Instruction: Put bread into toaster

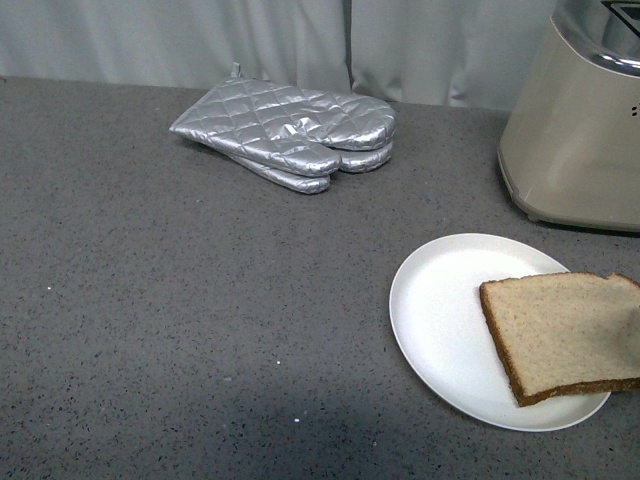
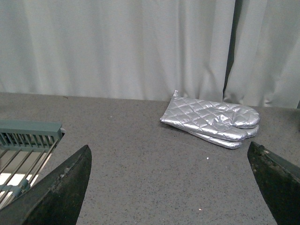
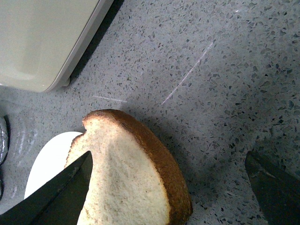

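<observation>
The right gripper will next grab the bread slice across its crusted edge (image 3: 161, 166), so that it can slot the bread slice into the toaster (image 3: 42, 37).
A slice of brown-crusted bread (image 1: 565, 333) lies on a round white plate (image 1: 440, 310) at the front right, its far end hanging past the plate's rim. The beige toaster (image 1: 580, 130) with a chrome top stands behind it at the right edge. In the right wrist view my right gripper (image 3: 171, 187) hangs open just above the bread (image 3: 126, 178), one finger over the slice and the other over bare counter; the toaster (image 3: 42, 37) is close by. My left gripper (image 2: 171, 187) is open over bare counter. Neither arm shows in the front view.
Quilted silver oven mitts (image 1: 290, 130) lie stacked at the back middle of the grey speckled counter (image 1: 180, 320); the same mitts (image 2: 213, 119) show in the left wrist view. A green wire rack (image 2: 23, 150) sits beside the left gripper. Pale curtains (image 1: 200, 40) close the back.
</observation>
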Motion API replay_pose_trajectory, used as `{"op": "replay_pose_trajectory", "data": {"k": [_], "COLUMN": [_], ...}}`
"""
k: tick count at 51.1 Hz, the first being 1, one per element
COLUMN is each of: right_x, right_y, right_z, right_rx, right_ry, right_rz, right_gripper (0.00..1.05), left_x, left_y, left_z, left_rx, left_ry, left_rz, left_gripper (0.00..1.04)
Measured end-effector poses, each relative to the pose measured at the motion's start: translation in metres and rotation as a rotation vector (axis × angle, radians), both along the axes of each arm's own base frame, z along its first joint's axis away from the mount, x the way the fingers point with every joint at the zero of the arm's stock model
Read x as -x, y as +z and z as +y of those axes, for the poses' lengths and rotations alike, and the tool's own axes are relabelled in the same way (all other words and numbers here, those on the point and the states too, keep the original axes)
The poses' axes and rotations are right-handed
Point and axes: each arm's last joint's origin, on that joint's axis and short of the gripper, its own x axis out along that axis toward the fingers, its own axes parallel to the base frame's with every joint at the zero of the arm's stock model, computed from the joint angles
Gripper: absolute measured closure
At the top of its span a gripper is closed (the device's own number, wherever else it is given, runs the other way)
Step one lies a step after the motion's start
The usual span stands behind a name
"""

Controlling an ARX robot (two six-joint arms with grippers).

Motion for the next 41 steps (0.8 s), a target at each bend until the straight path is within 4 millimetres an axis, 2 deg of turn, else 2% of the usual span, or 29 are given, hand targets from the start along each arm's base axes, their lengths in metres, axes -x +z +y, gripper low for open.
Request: {"op": "replay_pose_trajectory", "data": {"k": [11, 30, 41], "right_x": [-0.014, -0.018, -0.017], "right_y": [0.000, -0.001, -0.004], "right_z": [0.006, 0.014, 0.017], "right_rx": [0.007, 0.010, 0.002], "right_ry": [0.018, 0.031, 0.041], "right_rz": [-0.006, -0.004, 0.023], "right_gripper": [0.09, 0.10, 0.52], "left_x": [0.000, 0.000, 0.000], "left_y": [0.000, 0.000, 0.000], "left_z": [0.000, 0.000, 0.000], "left_rx": [0.000, 0.000, 0.000], "left_ry": [0.000, 0.000, 0.000], "left_rz": [0.000, 0.000, 0.000], "left_gripper": [0.07, 0.07, 0.07]}}
